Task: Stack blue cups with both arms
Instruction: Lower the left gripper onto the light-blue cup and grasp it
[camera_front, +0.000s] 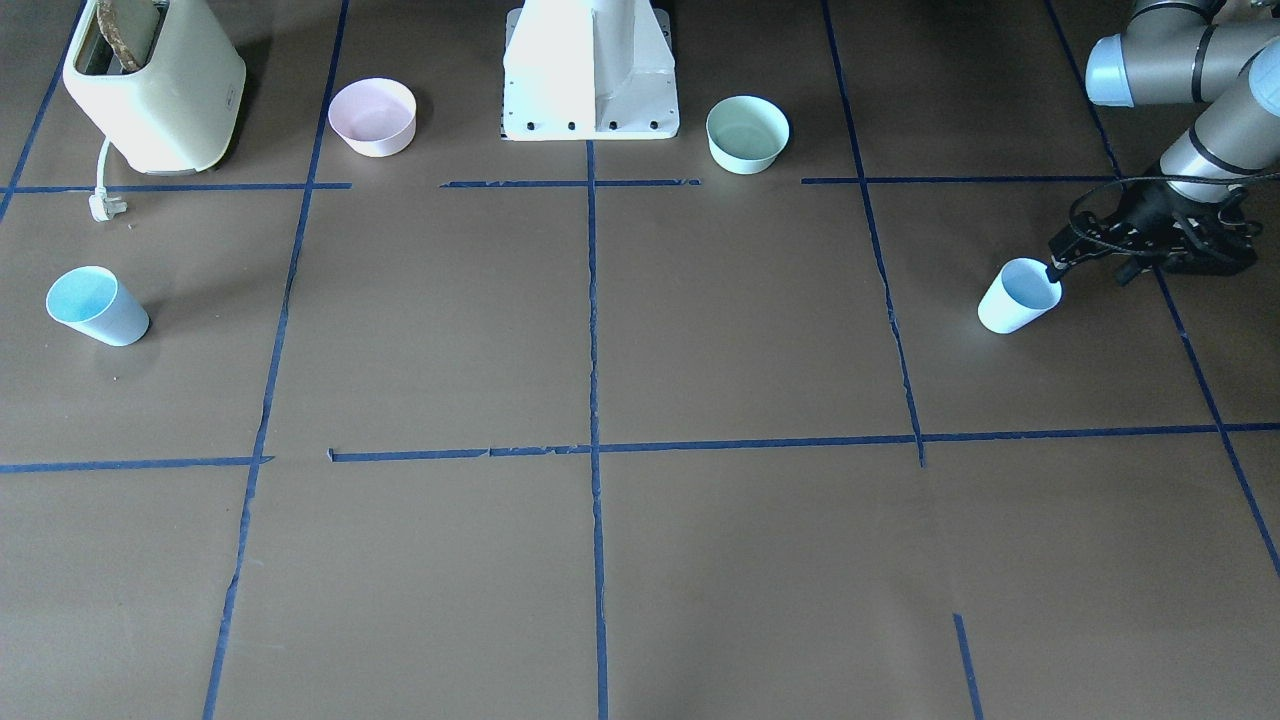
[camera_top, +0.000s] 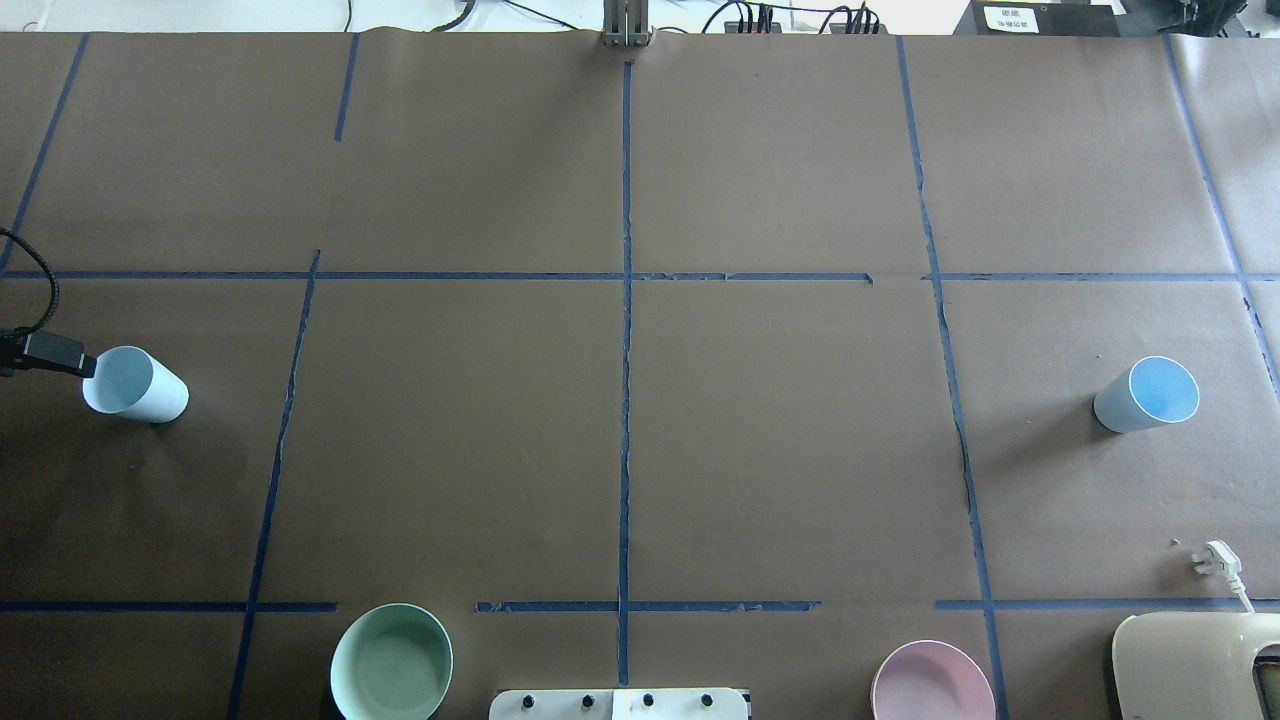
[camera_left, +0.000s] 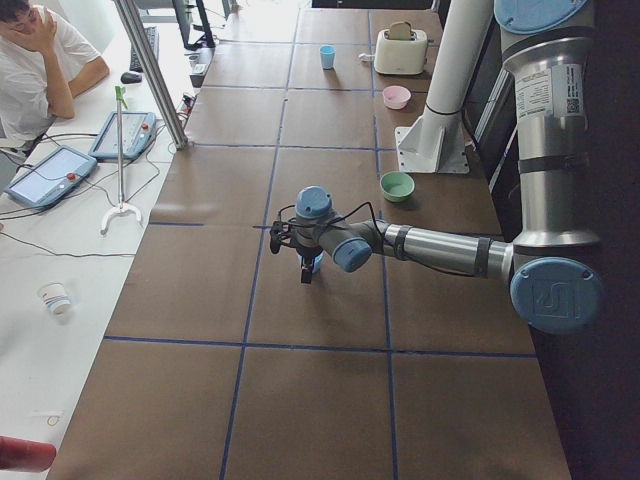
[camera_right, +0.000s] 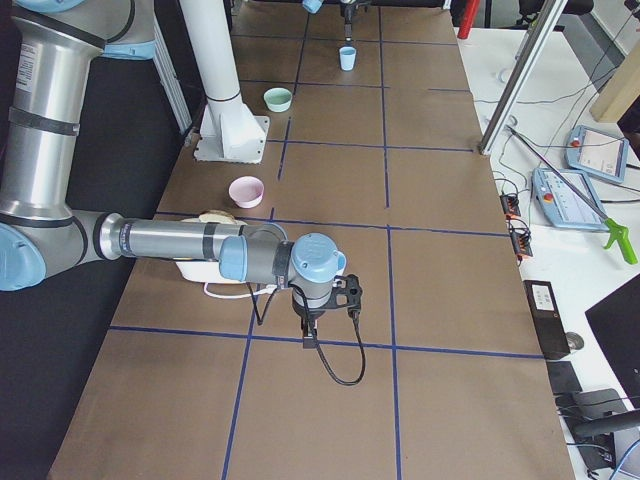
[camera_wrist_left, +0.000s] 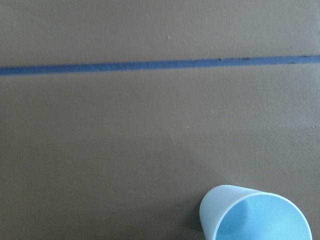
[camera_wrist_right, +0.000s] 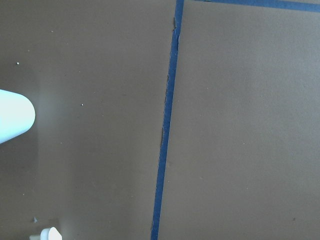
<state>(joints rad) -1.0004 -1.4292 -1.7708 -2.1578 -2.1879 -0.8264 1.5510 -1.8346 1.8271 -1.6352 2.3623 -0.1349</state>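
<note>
My left gripper's fingers are only at the blue cup's rim (camera_front: 1057, 293), above the cup's side. It should move down first and then close on the cup.
One blue cup (camera_front: 1018, 296) stands upright on the robot's left side of the brown table; it also shows in the overhead view (camera_top: 135, 383) and at the bottom right of the left wrist view (camera_wrist_left: 255, 215). My left gripper (camera_front: 1135, 262) hovers close beside its rim, and a black part with a cable reaches the rim. The gripper is wide open. The other blue cup (camera_front: 96, 306) stands upright on the robot's right side (camera_top: 1148, 393). My right gripper (camera_right: 305, 335) shows only in the exterior right view, low over the table, and I cannot tell its state.
A pink bowl (camera_front: 372, 117) and a mint green bowl (camera_front: 747, 134) flank the white pedestal (camera_front: 590, 75). A cream toaster (camera_front: 155, 85) with a loose white plug (camera_front: 103, 205) stands behind the right-side cup. Blue tape lines cross the table.
</note>
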